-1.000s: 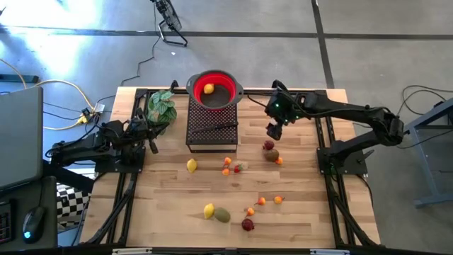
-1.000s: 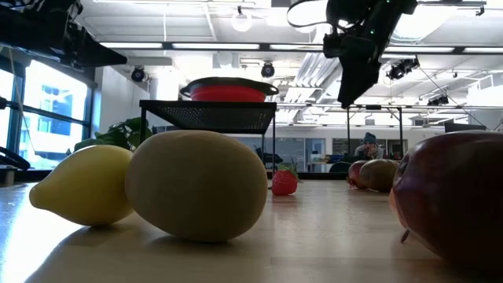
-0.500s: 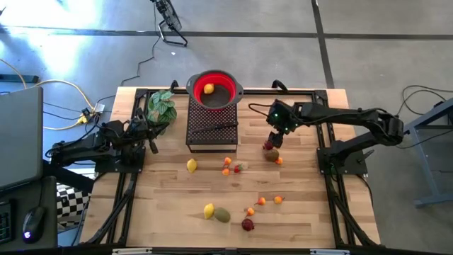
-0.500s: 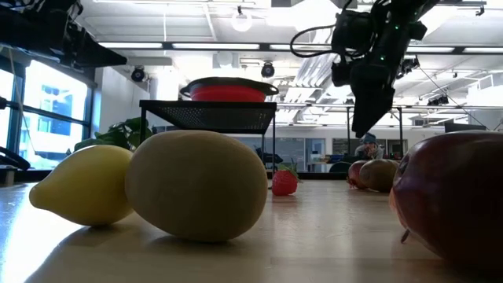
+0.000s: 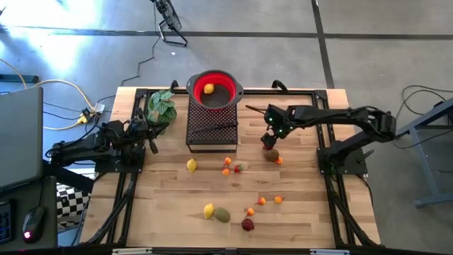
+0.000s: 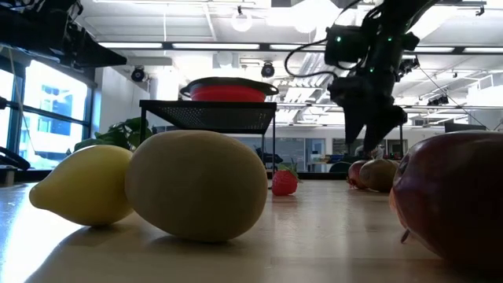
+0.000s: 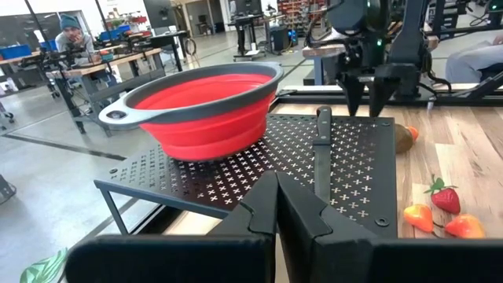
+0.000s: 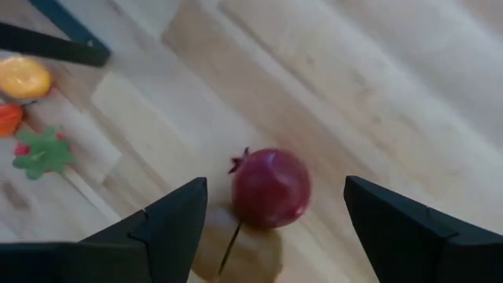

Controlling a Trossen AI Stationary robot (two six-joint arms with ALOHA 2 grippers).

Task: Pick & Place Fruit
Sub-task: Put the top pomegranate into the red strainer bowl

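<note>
Next, my right gripper grabs the dark red fruit by its round body (image 5: 267, 147) to get it into the red bowl (image 5: 230, 91).
A dark red fruit (image 8: 271, 189) lies on the table at the right, touching a brown kiwi (image 8: 236, 255) on its near side. My right gripper (image 5: 270, 140) hangs just above them, pointing steeply down and open, with one finger on each side of the dark red fruit (image 6: 357, 173) and clear of it. One lemon (image 5: 208, 88) lies in the red bowl (image 5: 230, 91) on the black rack (image 5: 212, 127). Other fruit lie scattered on the table: a lemon (image 5: 192, 165), a second lemon (image 5: 209, 210) and an olive-green one (image 5: 222, 214). My left gripper (image 5: 150, 142) waits shut at the left, level.
A black-handled knife (image 7: 324, 149) lies on the rack beside the bowl. A green leafy plant (image 5: 161, 108) stands at the far left. A strawberry (image 5: 239, 167) and small orange fruits (image 5: 227, 166) lie near the rack's front. More small ones (image 5: 269, 201) and a dark red fruit (image 5: 248, 224) lie toward the near edge.
My right gripper has come down toward the dark red fruit and the kiwi, shifting slightly toward the near edge, and has rolled about its own axis. The fruit have not moved.
</note>
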